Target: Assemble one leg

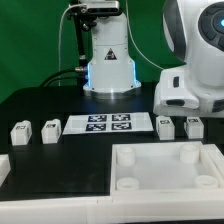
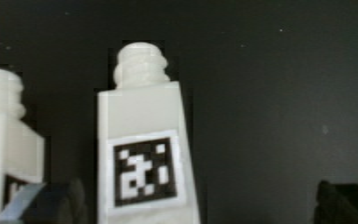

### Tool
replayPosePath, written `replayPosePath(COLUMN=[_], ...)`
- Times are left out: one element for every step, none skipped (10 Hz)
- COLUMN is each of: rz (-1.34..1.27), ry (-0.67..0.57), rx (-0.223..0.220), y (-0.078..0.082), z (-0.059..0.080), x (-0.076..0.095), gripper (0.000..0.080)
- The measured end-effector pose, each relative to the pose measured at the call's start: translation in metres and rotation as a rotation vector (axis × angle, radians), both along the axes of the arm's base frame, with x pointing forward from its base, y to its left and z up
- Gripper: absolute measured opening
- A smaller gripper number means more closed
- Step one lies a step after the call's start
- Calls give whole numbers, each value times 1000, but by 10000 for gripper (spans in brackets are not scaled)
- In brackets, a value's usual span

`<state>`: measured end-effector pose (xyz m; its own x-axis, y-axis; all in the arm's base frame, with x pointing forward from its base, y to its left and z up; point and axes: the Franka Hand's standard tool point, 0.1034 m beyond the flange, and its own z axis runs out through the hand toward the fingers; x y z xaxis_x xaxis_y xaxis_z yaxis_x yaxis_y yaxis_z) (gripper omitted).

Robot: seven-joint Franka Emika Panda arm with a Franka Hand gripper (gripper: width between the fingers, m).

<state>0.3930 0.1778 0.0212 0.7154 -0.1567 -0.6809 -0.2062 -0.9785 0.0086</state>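
Observation:
I will next grab the leg with my gripper by its tagged body [image 1: 194, 129] [image 2: 147, 160]. Its knobbed end will then stay free to go into the white part's corner socket.
Four small white legs lie on the black table: two at the exterior view's left [image 1: 20, 132] [image 1: 50, 130] and two at its right [image 1: 166, 126] [image 1: 193, 126]. The arm's white hand [image 1: 185, 92] hangs just above the right pair, and its fingers are hard to make out there. In the wrist view my gripper [image 2: 197, 205] is open. One leg [image 2: 144, 130] with a black-and-white tag lies between the dark fingertips [image 2: 43, 205], closer to that one. A second leg [image 2: 2, 120] lies outside the jaws, beside it.
The marker board [image 1: 108, 124] lies flat between the two pairs of legs. The large white tray-like part [image 1: 165, 182] with round corner sockets sits at the front. Another white piece [image 1: 4, 168] shows at the front left edge. The arm's base [image 1: 108, 60] stands at the back.

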Motion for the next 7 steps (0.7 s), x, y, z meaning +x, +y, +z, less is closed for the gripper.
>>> replayPosePath(rz=[1, 1, 0, 0, 0, 0, 0], ry=[0, 1, 4, 11, 11, 11, 12], rx=[-2, -3, -4, -4, -4, -4, -4], y=[0, 0, -1, 0, -1, -1, -1], z=[-4, -6, -9, -12, -13, -13, -13], x=[-4, -6, -8, -9, -9, -9, -10], gripper=[649, 649, 649, 649, 649, 555, 555])
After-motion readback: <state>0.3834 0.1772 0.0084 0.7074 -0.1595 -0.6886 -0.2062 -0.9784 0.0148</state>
